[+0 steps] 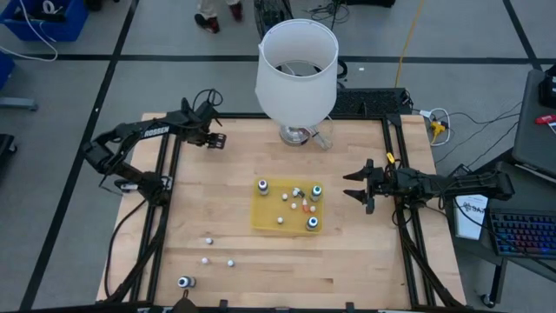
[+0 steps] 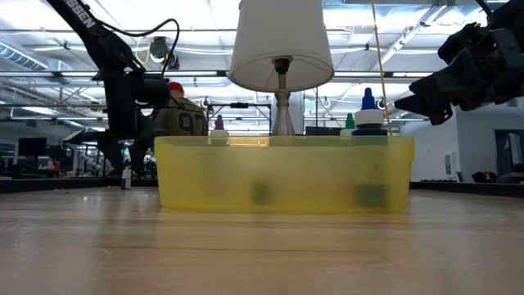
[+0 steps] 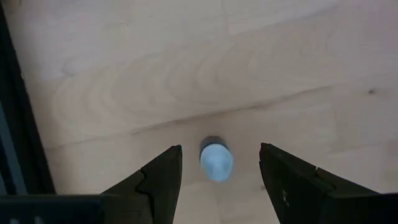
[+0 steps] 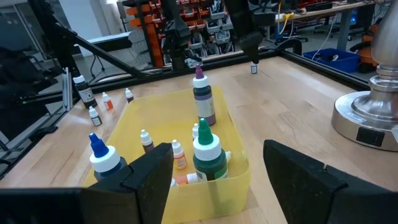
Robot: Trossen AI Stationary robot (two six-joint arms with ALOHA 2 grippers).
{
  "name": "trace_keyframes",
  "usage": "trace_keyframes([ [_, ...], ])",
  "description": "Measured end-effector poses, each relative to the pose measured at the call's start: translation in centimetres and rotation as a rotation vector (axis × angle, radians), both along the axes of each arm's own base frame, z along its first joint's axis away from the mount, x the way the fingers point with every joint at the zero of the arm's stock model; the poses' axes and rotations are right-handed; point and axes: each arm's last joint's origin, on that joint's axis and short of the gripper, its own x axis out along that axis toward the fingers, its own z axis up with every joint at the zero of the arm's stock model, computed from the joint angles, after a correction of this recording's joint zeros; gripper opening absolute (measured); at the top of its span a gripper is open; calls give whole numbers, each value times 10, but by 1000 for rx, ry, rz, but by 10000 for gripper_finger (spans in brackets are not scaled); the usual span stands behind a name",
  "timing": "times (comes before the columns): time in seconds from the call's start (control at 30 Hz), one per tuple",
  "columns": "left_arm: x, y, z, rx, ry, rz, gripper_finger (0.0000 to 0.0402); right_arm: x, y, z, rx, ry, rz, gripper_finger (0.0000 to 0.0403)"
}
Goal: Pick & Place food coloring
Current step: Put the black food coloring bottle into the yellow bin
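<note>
My left gripper grabs the tiny food coloring bottle by its pale cap [image 3: 216, 162] next, to place it in the yellow tray.
My left gripper [image 1: 219, 139] hangs open at the table's far left, pointing down. In the left wrist view its fingers [image 3: 163, 174] stand on either side of one tiny food coloring bottle [image 3: 216, 160] with a pale cap, above it and apart from it. That bottle [image 2: 125, 177] stands upright on the wood. More food coloring bottles [image 1: 312, 223] stand or lie in the yellow tray [image 1: 261, 222]; several others [image 1: 207, 259] stand loose near the near-left edge. My right gripper [image 1: 350, 185] is open, raised off the table just right of the tray [image 4: 230, 180].
A big white lamp [image 1: 295, 65] stands on its metal base [image 1: 300, 135] at the table's far edge, just beyond the tray. Black frame rails run along the left and right table edges. Bare wood lies between the left gripper and the tray.
</note>
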Motion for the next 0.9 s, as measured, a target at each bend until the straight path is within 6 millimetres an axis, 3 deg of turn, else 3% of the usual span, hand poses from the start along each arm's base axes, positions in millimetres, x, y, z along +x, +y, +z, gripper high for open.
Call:
trace_keyframes([
  [0.37,3,5,-27,-91,75,-17,216,0,0,0,0,0,0,238],
  [0.9,11,13,-6,-69,49,-49,216,0,0,0,0,0,0,238],
])
